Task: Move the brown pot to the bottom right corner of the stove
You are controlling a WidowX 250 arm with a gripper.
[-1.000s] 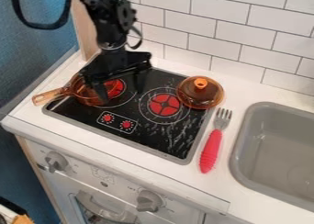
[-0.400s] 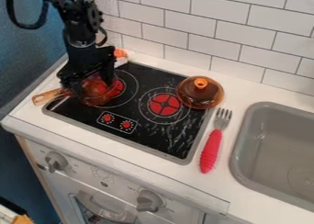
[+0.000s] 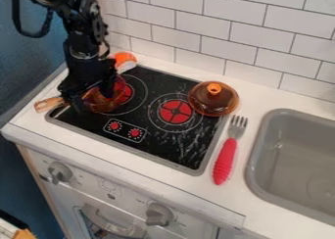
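I need to grab the pot's rim with my gripper next. Then I can move the brown pot [image 3: 111, 104] to the bottom right corner of the stove.
The gripper [image 3: 93, 98] is over the left part of the stove, open, with its fingers apart at the left side of the brown pot. One finger is near where the handle joins, the other over the pot's inside; contact with the wall cannot be made out. The transparent brown pot [image 3: 111, 104] sits upright on the left burner, its handle pointing left past the stove's edge. The black stove [image 3: 180, 152] has its lower right corner beside the fork's handle.
A brown lid [image 3: 213, 100] with an orange knob lies over the stove's upper right edge. A red-handled fork [image 3: 225, 160] lies between stove and grey sink [image 3: 260, 150]. An orange and white object [image 3: 125, 61] stands behind the stove.
The gripper has moved left from above the left burner to the pot's handle side, then slightly lower. Its move uncovered the orange and white object. The pot has stayed in place.
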